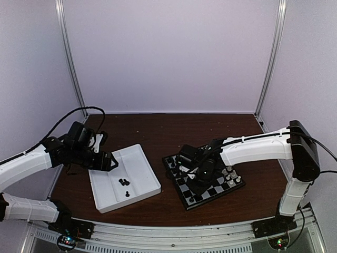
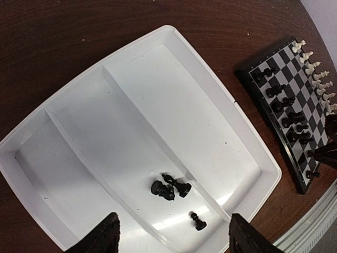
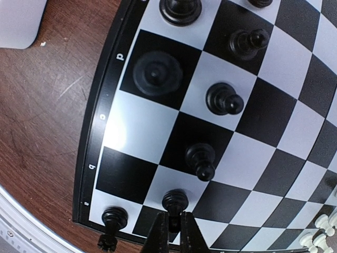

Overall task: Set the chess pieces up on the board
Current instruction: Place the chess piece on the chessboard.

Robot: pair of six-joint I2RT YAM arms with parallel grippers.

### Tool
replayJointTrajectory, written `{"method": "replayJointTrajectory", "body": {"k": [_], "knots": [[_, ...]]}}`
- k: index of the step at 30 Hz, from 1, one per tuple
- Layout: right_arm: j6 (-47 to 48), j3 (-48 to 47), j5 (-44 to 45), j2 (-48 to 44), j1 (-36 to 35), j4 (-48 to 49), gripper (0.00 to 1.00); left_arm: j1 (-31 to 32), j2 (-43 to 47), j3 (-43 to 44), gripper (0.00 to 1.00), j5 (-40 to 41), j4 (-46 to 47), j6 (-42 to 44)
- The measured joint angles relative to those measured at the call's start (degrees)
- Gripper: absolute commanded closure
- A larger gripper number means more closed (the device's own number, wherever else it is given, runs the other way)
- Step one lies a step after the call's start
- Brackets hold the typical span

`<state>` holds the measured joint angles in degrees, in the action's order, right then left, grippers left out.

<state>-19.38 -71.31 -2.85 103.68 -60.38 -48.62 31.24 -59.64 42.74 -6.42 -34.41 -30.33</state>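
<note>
I need to open my right gripper: the base of the black pawn is low inside the white square beside the rook (image 3: 111, 219), so the pawn would stand there.
The board (image 3: 142, 132) fills the right wrist view, with several black chess pieces standing along its near edge, a rook (image 3: 111, 219) at the corner. My right gripper (image 3: 171, 229) is shut on a black pawn (image 3: 175, 202), which sits over a white square beside that rook. From above, the right gripper (image 1: 196, 176) is low over the board (image 1: 208, 196). My left gripper (image 2: 174, 238) hangs open over the white tray (image 2: 131, 63). Below it lie a clump of two black pieces (image 2: 169, 187) and a lone black pawn (image 2: 198, 221).
White pieces (image 1: 232, 176) line the board's far right edge. The tray (image 1: 142, 163) sits left of the board on the brown table, and its other compartments hold nothing. A metal rail runs along the table's near edge.
</note>
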Motion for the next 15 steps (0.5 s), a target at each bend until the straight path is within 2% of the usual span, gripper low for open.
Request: {"method": "replayJointTrajectory", "body": {"k": [7,15], "knots": [[0.17,-0.61,-0.02,0.52,0.02,0.42,0.97,0.00,0.00,0.00,0.29,0.00,0.02,-0.04],[0.68,-0.68,0.15,0.57,0.04,0.44,0.78,0.04,0.00,-0.02,0.29,-0.02,0.02,-0.17]]}}
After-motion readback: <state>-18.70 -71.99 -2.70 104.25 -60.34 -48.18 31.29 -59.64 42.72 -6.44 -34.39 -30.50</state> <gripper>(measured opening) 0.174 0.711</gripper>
